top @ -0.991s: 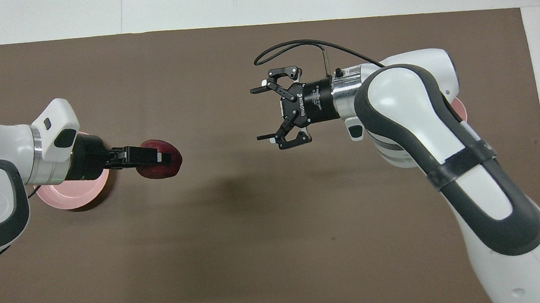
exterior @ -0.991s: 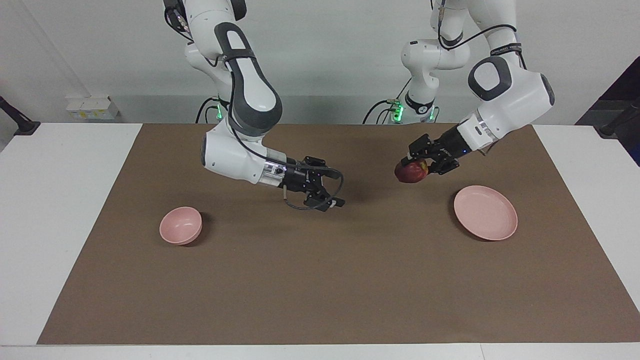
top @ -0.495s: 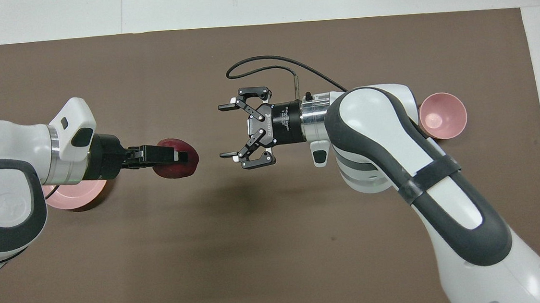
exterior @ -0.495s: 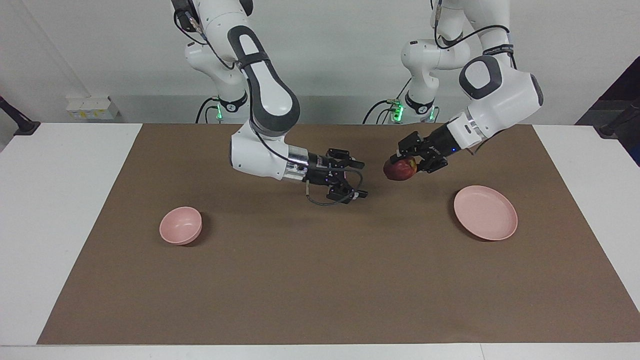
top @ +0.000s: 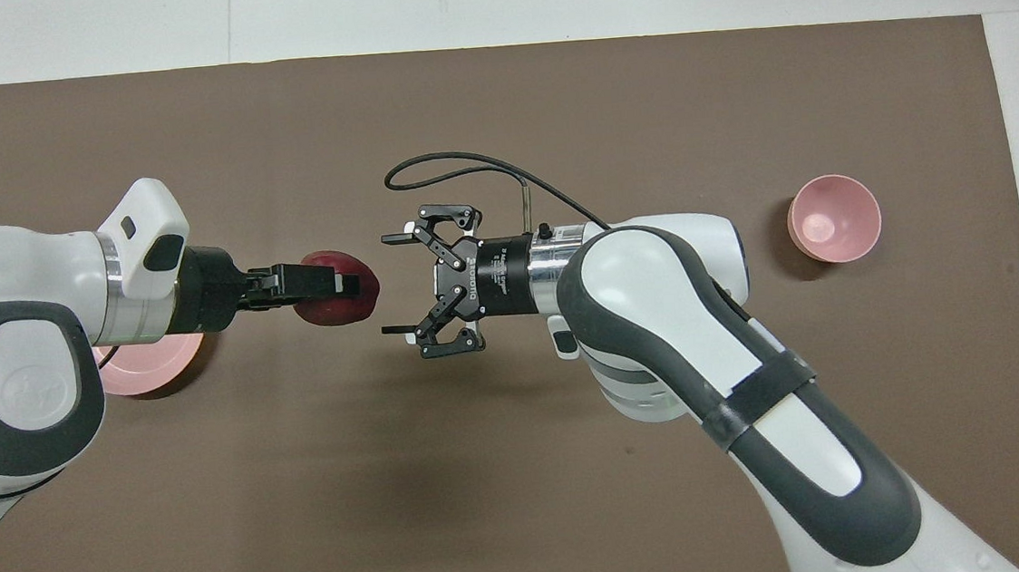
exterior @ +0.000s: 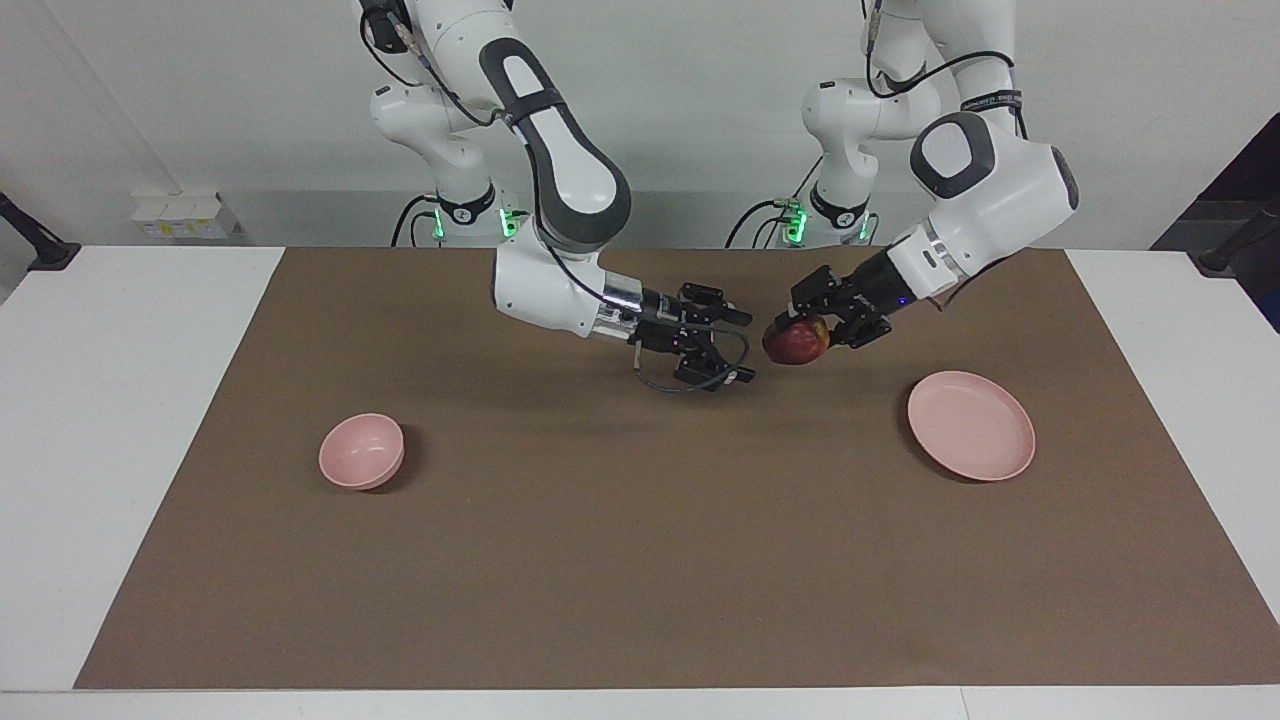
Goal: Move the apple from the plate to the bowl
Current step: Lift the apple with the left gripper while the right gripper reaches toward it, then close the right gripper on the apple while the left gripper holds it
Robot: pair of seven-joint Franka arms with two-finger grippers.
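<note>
My right gripper's open fingers are still short of the apple's side (top: pixel 366 292), so for now my left gripper keeps hold of the apple until they surround it.
My left gripper (exterior: pixel 795 330) is shut on the dark-red apple (exterior: pixel 798 346) and holds it in the air over the middle of the brown mat; the overhead view shows the gripper (top: pixel 347 282) and the apple (top: pixel 334 314) too. My right gripper (exterior: pixel 746 349) is open, level with the apple, its fingertips a short gap from it, not touching; it also shows from overhead (top: pixel 388 285). The pale-pink plate (exterior: pixel 970 425) lies bare toward the left arm's end, partly hidden under the left arm in the overhead view (top: pixel 148 369). The pink bowl (exterior: pixel 362 450) stands toward the right arm's end (top: pixel 833 218).
A brown mat (exterior: pixel 640 560) covers most of the white table. A black cable (top: pixel 454 158) loops from the right wrist. White boxes (exterior: pixel 180 215) sit at the table's robot-side edge.
The right gripper has swept from over the bowl's side toward the apple, staying open. The left gripper has carried the apple a little toward the table's middle, away from the plate.
</note>
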